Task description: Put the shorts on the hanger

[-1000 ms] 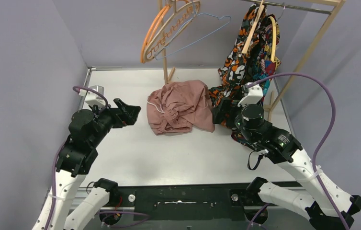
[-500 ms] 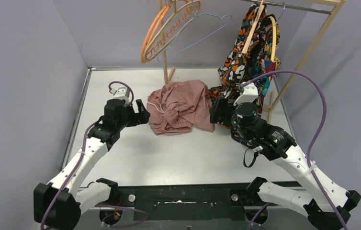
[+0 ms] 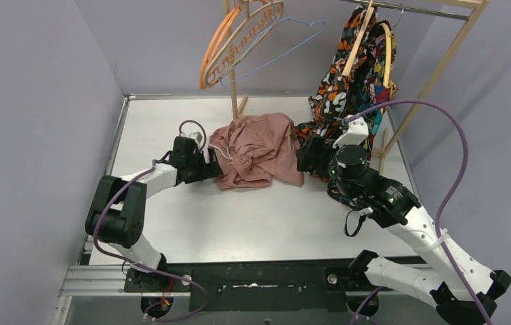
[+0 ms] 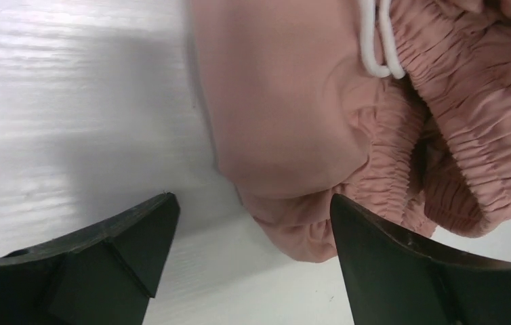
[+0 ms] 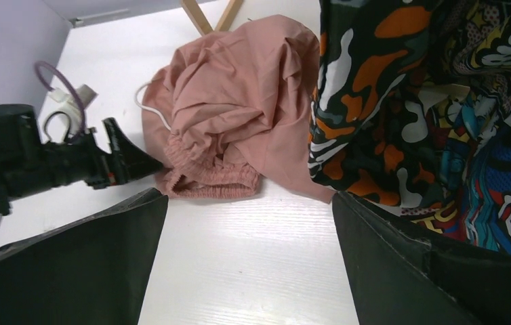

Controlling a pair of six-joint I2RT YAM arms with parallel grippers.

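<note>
The robot should next use its left gripper to grab the shorts' waistband fold at the edge (image 3: 221, 179) (image 4: 289, 220) of the shorts, so its right gripper is left to spread the shorts for hanging.
The dusty-pink shorts (image 3: 256, 149) lie crumpled on the white table at mid-back. They also show in the left wrist view (image 4: 320, 115) with the white drawstring (image 4: 375, 47), and in the right wrist view (image 5: 239, 115). The light-blue wire hanger (image 3: 287, 44) hangs on the wooden rack, top centre. My left gripper (image 3: 211, 164) is open, low on the table at the shorts' left edge, its jaws on either side of a fold of the waistband (image 4: 307, 230). My right gripper (image 3: 309, 157) is open and empty at the shorts' right edge.
An orange plastic hanger (image 3: 213, 51) and a pale wooden hanger (image 3: 253, 30) hang beside the blue one. A multicoloured patterned garment (image 3: 351, 74) hangs at the right, draping onto the table by my right gripper. The rack's wooden post (image 3: 234, 95) stands behind the shorts.
My left arm has moved down, bringing its open gripper from well above the table to the shorts' left edge. The right gripper has edged slightly left.
</note>
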